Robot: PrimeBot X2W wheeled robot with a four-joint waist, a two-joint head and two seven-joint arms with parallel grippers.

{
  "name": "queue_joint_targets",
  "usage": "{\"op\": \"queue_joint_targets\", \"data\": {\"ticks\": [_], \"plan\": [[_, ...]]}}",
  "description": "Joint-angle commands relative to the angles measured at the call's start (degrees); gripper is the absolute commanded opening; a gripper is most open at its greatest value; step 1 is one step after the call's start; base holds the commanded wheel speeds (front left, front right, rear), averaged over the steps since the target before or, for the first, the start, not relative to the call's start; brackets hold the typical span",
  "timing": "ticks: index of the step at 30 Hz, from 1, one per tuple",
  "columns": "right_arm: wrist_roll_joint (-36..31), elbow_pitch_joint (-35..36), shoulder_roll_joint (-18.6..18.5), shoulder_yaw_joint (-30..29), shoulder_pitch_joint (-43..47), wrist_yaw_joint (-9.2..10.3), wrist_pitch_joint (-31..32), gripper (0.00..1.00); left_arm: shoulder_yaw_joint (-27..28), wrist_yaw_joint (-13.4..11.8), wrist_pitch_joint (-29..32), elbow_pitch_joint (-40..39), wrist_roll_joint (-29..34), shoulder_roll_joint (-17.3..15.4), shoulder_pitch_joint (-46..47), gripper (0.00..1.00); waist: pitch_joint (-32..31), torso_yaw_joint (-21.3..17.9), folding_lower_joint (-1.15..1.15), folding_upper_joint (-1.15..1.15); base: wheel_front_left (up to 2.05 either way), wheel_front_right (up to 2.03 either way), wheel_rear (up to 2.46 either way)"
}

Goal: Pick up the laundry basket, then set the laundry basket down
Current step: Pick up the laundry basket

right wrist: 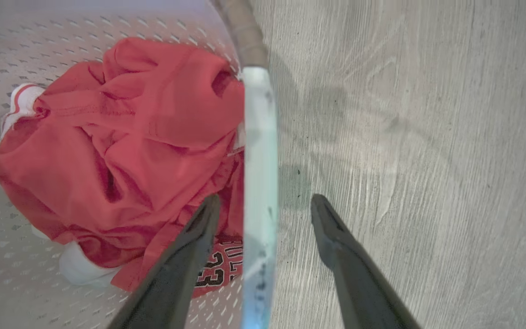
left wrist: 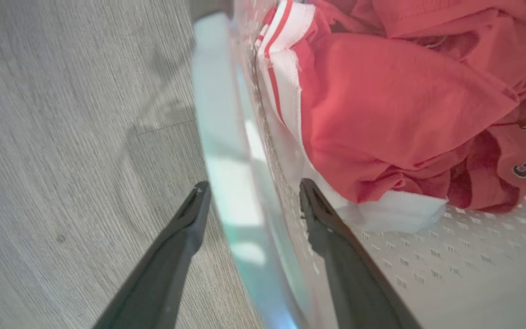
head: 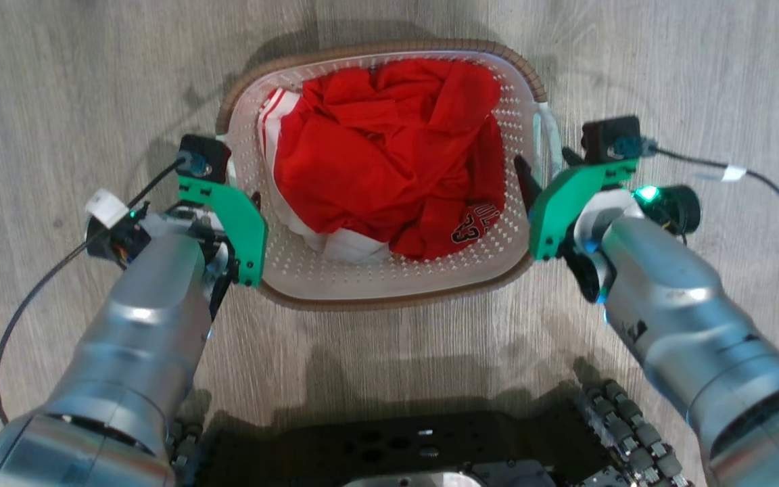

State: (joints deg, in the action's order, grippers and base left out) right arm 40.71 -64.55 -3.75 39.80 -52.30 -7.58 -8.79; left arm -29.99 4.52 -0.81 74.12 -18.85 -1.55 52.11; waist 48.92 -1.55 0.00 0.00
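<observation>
My left gripper will next take hold of the pale handle [head: 230,171] beside the red-striped white cloth [head: 274,118], so that I can pick up the laundry basket.
The laundry basket [head: 335,276] stands on the floor in front of me: white perforated walls, a brown rim, and red and white clothes [head: 389,155] piled inside. My left gripper [head: 241,203] is at its left side, open. In the left wrist view that gripper [left wrist: 251,194] straddles the pale left handle [left wrist: 226,173], one finger outside and one inside the basket wall [left wrist: 450,274]. My right gripper [head: 546,169] is at the right side, open. In the right wrist view it [right wrist: 266,201] straddles the right handle [right wrist: 258,137] the same way.
Grey wood-look floor [head: 58,81] surrounds the basket on all sides. My dark wheeled base [head: 423,446] lies just below the basket in the head view. Black cables [head: 768,182] trail from both wrists over the floor.
</observation>
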Motion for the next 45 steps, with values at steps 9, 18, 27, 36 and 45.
{"op": "queue_joint_targets", "data": {"ticks": [9, 18, 27, 36, 45], "plan": [[3.47, -1.65, 0.85, 3.66, -0.34, 0.09, 1.13, 1.00, -0.91, -0.82, 0.97, -0.20, -1.30, -1.32, 0.45, 1.00, 2.49, 0.11, 0.00, 0.00, 0.00, 0.00, 0.00], [5.77, -2.87, 0.86, 6.44, -1.91, 0.09, 0.93, 1.00, -1.73, -0.87, 1.14, -0.18, -2.88, -1.32, 0.96, 1.00, 3.86, 0.14, 0.00, 0.00, 0.00, 0.00, 0.00], [7.93, -3.81, 0.87, 8.42, -3.42, 0.09, 0.58, 1.00, -2.73, -1.85, 0.02, -0.17, -5.09, -1.32, 1.68, 1.00, 4.74, 0.30, 0.00, 0.00, 0.00, 0.00, 0.00], [10.36, -4.52, 0.87, 10.09, -3.83, 0.09, 2.15, 0.00, -4.87, -0.81, 0.38, -0.46, -7.55, -1.32, 1.35, 0.00, 4.43, 0.73, 0.00, 0.00, 0.00, 0.00, 0.00], [12.14, -4.76, 0.71, 12.03, -3.53, 0.09, 2.61, 0.00, -7.34, -0.42, 1.58, -0.47, -9.56, -1.32, 0.71, 0.00, 2.95, 0.98, 0.00, 0.00, 0.00, 0.00, 0.00]]}}
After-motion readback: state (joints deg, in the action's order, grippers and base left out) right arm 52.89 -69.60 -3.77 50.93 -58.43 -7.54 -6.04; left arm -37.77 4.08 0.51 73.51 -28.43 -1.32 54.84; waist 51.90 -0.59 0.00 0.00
